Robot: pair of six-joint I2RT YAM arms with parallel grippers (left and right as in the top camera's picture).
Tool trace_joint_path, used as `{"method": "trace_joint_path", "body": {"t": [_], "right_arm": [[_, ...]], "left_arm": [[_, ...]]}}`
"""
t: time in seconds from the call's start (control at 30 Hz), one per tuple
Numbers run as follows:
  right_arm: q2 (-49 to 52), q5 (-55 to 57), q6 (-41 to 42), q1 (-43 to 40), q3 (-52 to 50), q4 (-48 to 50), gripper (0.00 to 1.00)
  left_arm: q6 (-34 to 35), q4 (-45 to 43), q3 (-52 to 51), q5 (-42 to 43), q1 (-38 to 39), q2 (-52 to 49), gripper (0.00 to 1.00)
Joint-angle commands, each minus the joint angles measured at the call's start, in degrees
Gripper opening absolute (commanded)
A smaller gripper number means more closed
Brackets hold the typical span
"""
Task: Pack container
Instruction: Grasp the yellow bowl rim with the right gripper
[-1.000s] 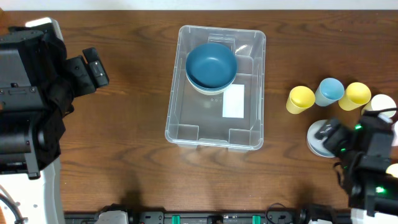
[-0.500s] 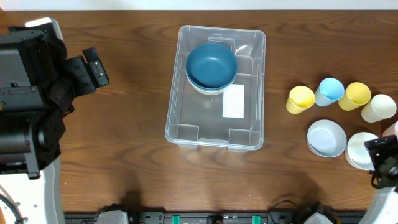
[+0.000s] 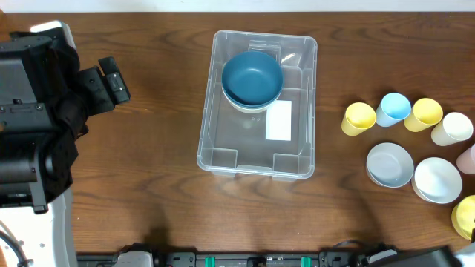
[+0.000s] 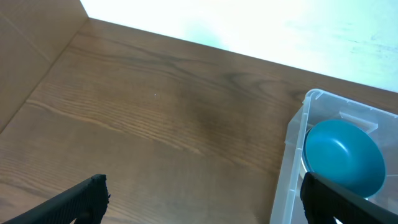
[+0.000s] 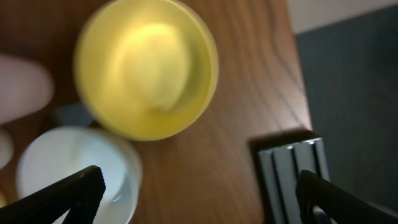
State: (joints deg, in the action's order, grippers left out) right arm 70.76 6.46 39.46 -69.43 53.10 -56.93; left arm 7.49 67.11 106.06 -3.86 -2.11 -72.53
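I need to set the bowl upright in the container, so my right gripper should next pinch the yellow bowl's rim [image 3: 456,215] [image 5: 212,71] with one fingertip inside the bowl's opening. The bowl's base will stay free.
The clear plastic container [image 3: 297,159] stands mid-table with a white label [image 3: 279,120] on its bottom. A dark blue bowl [image 3: 252,76] is stacked on a paler bowl in its far end. In the left wrist view the container's rim [image 4: 292,143] and the blue bowl [image 4: 342,158] show at the right. My left gripper [image 3: 115,80] is open and empty over bare wood left of the container; its fingers [image 4: 205,199] are spread wide. My right gripper [image 5: 199,196] is open and empty near the table's right edge, beside a yellow bowl [image 5: 146,68] and a white bowl [image 5: 74,168].
Right of the container stand a yellow cup [image 3: 359,118], a blue cup [image 3: 392,109], another yellow cup [image 3: 423,114] and a cream cup [image 3: 451,129]. A pale blue bowl [image 3: 390,165] and a white bowl [image 3: 437,179] sit below them. A pink cup [image 3: 469,159] and a yellow bowl [image 3: 465,216] are at the right edge.
My right arm has pulled back from above the bowls toward the bottom right and has mostly left the overhead view. The bowls and cups stay in place. The left arm has not moved.
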Motion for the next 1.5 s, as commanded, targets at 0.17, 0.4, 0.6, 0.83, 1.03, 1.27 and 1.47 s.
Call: {"method": "trace_joint_path", "body": {"t": [0.17,0.4,0.6,0.83,1.03,1.27,1.47], "right_arm": [[10.5,-3.0,-2.7,-4.6,0.7,8.1,0.99],[15.1,-5.6,-5.9,-4.5,0.7,11.7,0.92],[17.4,-4.3,-5.8,-4.5,0.7,12.3,0.88],[17.4,1.7,-3.5,-4.9,0.3,11.9,0.87],[17.4,2.4,-3.1,-5.8,0.3,12.9,0.79],[18.2,2.1,-3.1,-5.8,-1.5,16.0,0.81],[19.8,1.9,-3.1,-5.8,-2.2,17.4,0.80]], "left_arm": [[0.1,0.2,0.1,-0.7,-0.2,-0.1,0.98],[0.1,0.2,0.1,-0.7,-0.2,-0.1,0.98],[0.1,0.2,0.1,-0.7,-0.2,-0.1,0.98],[0.1,0.2,0.1,-0.7,-0.2,-0.1,0.98],[0.1,0.2,0.1,-0.7,-0.2,-0.1,0.98],[0.1,0.2,0.1,-0.7,-0.2,-0.1,0.98],[0.1,0.2,0.1,-0.7,-0.2,-0.1,0.98]]}}
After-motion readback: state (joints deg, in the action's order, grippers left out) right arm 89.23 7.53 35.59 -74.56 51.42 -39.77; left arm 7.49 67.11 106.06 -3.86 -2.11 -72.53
